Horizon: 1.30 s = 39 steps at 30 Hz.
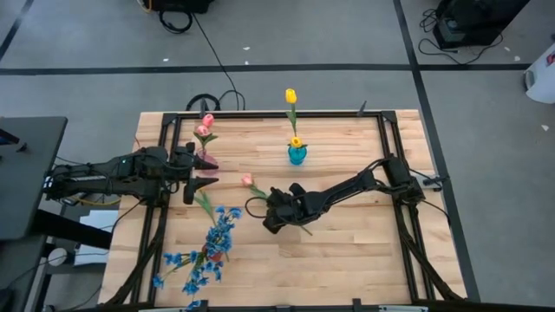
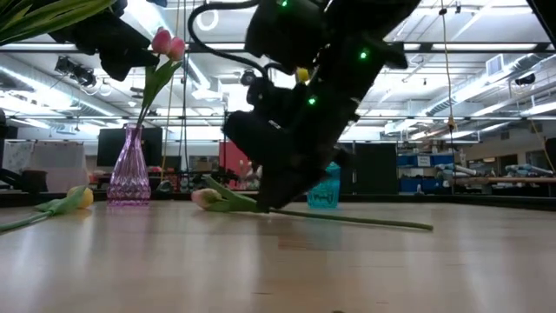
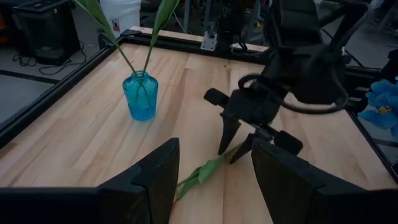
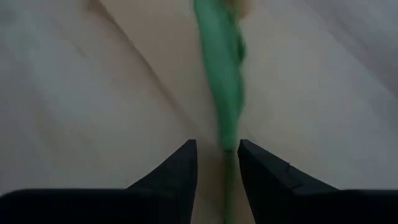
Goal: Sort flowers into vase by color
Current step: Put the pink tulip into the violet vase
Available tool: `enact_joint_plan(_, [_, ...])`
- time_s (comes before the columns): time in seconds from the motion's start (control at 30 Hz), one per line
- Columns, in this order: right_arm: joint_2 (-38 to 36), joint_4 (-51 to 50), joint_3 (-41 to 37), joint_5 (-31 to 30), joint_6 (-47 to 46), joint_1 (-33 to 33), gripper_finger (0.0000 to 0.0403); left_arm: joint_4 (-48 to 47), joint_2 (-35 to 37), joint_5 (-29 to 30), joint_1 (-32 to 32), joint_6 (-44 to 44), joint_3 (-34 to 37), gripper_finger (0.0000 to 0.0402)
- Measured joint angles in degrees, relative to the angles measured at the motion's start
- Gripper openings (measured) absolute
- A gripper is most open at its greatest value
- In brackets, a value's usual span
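Next, the right gripper grabs the pink tulip by its stem at the leaf's base (image 4: 228, 153). Then it will bring the tulip to the left gripper, as the tulip needs to go into the violet vase.
A pink tulip (image 1: 247, 180) lies flat on the table, its head toward the pink vase and its green stem (image 4: 227, 93) running under my right gripper (image 4: 217, 168). That gripper is open and lowered onto the table (image 2: 276, 204), one finger on each side of the stem. I cannot tell whether they touch it. My left gripper (image 3: 214, 180) is open and holds nothing, hovering beside the pink vase (image 1: 208, 160), which holds two pink tulips (image 2: 167, 42). The blue vase (image 1: 297, 154) holds yellow tulips (image 1: 290, 96). Blue sprays (image 1: 208, 251) stand in a red vase near the table's near-left corner.
Another green-leafed flower (image 1: 204, 206) lies between my left gripper and the blue sprays, with a yellow head (image 2: 82, 198) in the low view. A black frame (image 1: 388, 165) borders the table. Bare wood (image 1: 347, 251) lies to the right of the sprays, near the front edge.
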<state>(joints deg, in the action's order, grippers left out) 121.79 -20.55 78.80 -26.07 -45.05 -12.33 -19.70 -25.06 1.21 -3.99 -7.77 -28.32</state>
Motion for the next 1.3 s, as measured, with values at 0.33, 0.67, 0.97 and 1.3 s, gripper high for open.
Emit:
enact_joint_plan(0.33, [1.49, 0.57, -1.24, -0.41, -2.78, 0.04, 0.005, 0.08, 0.0, 0.0, 0.0, -0.01, 0.0, 0.0207])
enact_joint_plan(0.67, [0.23, -1.01, 0.38, -4.24, -0.58, -0.11, 0.0007, 0.58, 0.0, 0.0, 0.0, 0.0, 0.0, 0.0207])
enact_joint_plan(0.97, [-5.76, 1.73, 0.68, -21.85, 4.1, -1.54, 0.0004, 1.13, -0.02, 0.0, 0.0, 1.12, 0.0, 0.0207])
enact_joint_plan(1.3, [-8.0, 40.63, 0.77, -26.8, 33.95, -2.82, 0.0003, 7.49, -0.11, -2.35, 0.0, 2.37, -0.02, 0.0207])
